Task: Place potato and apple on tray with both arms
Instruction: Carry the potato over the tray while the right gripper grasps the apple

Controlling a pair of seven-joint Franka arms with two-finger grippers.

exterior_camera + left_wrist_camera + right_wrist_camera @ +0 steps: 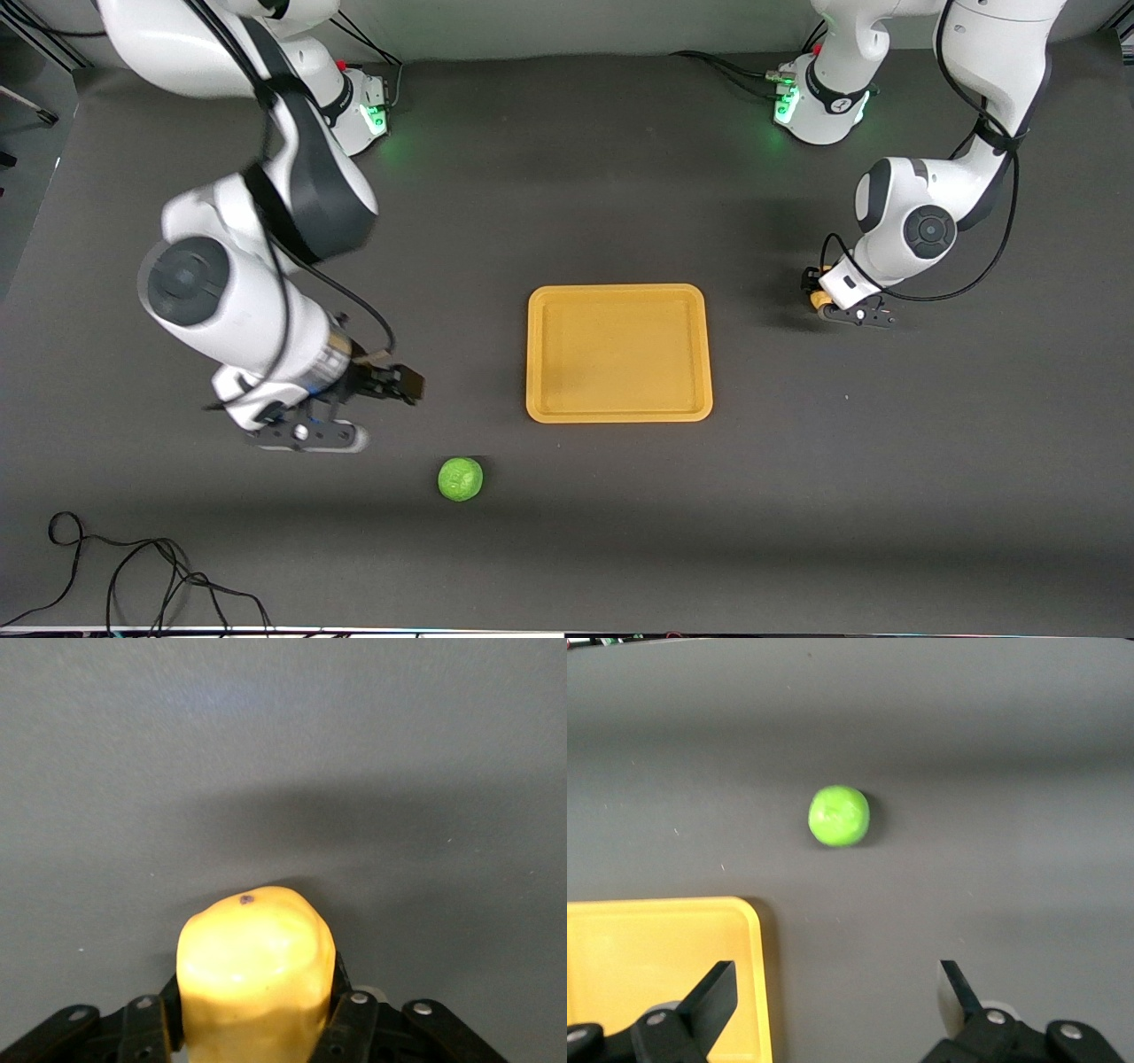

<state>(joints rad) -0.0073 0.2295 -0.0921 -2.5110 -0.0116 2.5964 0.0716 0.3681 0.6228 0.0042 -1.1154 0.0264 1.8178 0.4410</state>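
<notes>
The green apple needs to go on the yellow tray [618, 353], so my right gripper needs to grab the apple around its round middle [460, 478] next.
The orange-yellow tray [618, 409] lies in the middle of the table and holds nothing; one corner of it shows in the right wrist view [656, 948]. The green apple [461, 478] lies on the table nearer to the front camera than the tray and also shows in the right wrist view [839, 815]. My right gripper [394, 383] is open and holds nothing, over the table to the left of the tray; its fingers [716, 990] stand wide apart. My left gripper [819, 298] is shut on the yellow-tan potato [255, 966], low over the table beside the tray, toward the left arm's end. Only a bit of the potato [816, 300] shows in the front view.
A loose black cable [133, 567] lies on the table near the front edge at the right arm's end. The two arm bases [819, 102] stand along the edge farthest from the front camera. The table is dark grey.
</notes>
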